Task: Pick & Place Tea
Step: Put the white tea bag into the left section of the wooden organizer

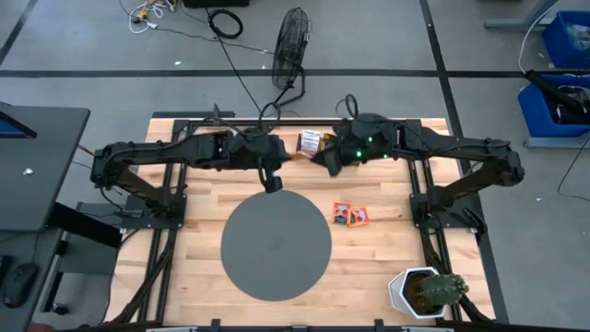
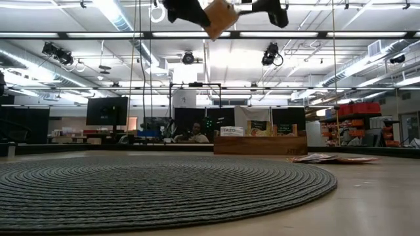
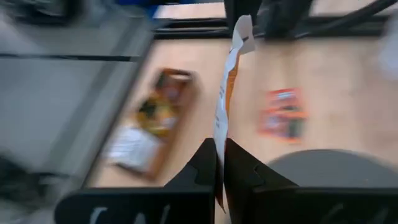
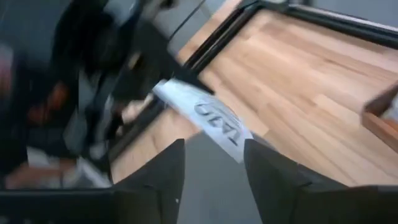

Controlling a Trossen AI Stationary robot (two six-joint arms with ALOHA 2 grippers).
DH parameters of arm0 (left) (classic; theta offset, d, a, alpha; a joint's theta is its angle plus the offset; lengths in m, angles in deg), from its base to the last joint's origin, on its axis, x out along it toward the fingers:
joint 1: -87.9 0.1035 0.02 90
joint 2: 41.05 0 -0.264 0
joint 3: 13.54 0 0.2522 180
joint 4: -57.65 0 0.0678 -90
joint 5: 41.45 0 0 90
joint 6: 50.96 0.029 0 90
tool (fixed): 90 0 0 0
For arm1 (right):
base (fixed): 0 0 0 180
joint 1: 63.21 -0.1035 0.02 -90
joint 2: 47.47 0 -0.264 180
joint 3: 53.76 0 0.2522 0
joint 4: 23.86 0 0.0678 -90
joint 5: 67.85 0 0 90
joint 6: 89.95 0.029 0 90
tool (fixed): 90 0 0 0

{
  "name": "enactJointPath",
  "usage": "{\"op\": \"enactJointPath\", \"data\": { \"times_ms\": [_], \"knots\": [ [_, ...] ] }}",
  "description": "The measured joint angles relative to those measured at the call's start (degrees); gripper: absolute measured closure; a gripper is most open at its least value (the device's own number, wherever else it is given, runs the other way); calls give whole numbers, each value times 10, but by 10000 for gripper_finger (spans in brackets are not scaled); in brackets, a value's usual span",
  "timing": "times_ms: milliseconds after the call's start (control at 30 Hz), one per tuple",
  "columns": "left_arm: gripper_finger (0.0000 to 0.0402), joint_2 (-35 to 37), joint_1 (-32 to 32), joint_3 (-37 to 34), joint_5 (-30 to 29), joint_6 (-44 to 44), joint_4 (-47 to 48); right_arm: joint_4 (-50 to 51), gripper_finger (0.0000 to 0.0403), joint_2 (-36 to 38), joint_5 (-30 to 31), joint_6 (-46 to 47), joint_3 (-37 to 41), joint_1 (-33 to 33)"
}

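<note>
The white tea packet has to go into the box (image 4: 385,118), so my right gripper will next grab the packet by its printed TAZO side (image 4: 214,121).
One tea packet (image 3: 227,87), white and orange, hangs high above the table with my left gripper (image 3: 221,163) shut on it. In the low view it shows at the top (image 2: 220,16), beside that gripper (image 2: 187,10). My right gripper (image 4: 211,163) stands open just right of it (image 1: 324,162). The packet's printed white face (image 4: 208,118) lies ahead of its fingers, and I see no touch. Two more tea packets (image 1: 350,214) lie flat on the wood, right of the grey disc (image 1: 276,245). My left gripper pinches the tea packet's near end (image 3: 219,146) between its two fingers. It comes from the table's left, slanting a little downward. The packet is seen edge-on and sticks out ahead of the fingertips. It is lifted clear of the table.
A tea box (image 1: 311,141) lies at the table's far edge, behind the two grippers. A white pot with a cactus (image 1: 426,291) stands at the near right corner. The round woven disc fills the table's near middle (image 2: 164,183).
</note>
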Motion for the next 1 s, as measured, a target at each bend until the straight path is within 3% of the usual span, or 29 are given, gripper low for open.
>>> {"op": "enactJointPath", "data": {
  "times_ms": [233, 367, 600, 733, 1000],
  "knots": [
    [391, 0, -52, 0, -322, 142, -3, -8, 221, 0, 12, 250, 0, 38],
    [391, 0, -76, 0, -434, 195, -13, -66, 220, 0, -10, 342, 0, 62],
    [391, 0, -92, 0, -478, 207, -38, -254, 220, -38, -81, 463, -1, 86],
    [391, 0, -92, 0, -514, 233, -64, -277, 220, -66, -103, 503, 0, 74],
    [391, 0, -95, 0, -519, 241, -66, -290, 220, -73, -72, 519, 0, 79]
  ]
}}
